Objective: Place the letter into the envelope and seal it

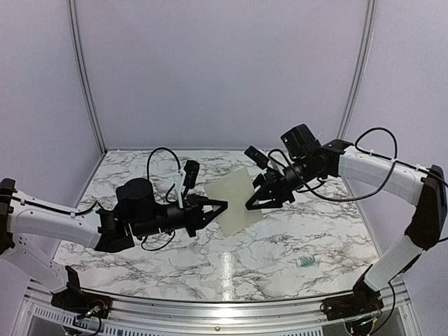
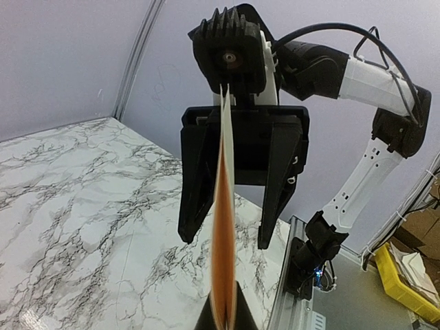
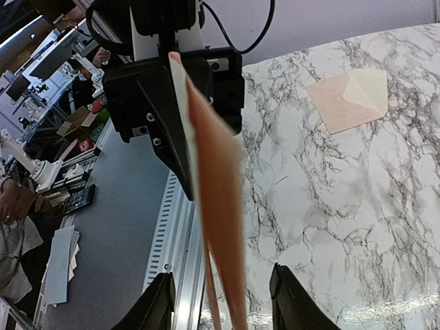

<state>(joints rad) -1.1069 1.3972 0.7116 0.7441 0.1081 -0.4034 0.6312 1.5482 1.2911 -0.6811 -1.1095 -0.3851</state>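
The letter's edge runs between and past my right gripper's fingers in the right wrist view, so it is time to close on that edge.
The letter, a pale flat sheet with no flap showing, hangs in the air above the middle of the table. My left gripper is shut on its left edge. In the left wrist view the letter stands edge-on, pinched between my fingers at the bottom. My right gripper is open, its two fingers either side of the sheet's right edge without pressing on it; the right wrist view shows both pads well apart from the letter. The envelope, with a paler triangular flap, lies flat on the marble further off.
A small green-labelled item lies on the marble near the front right. An aluminium rail runs along the near table edge. Pale walls close the back and sides.
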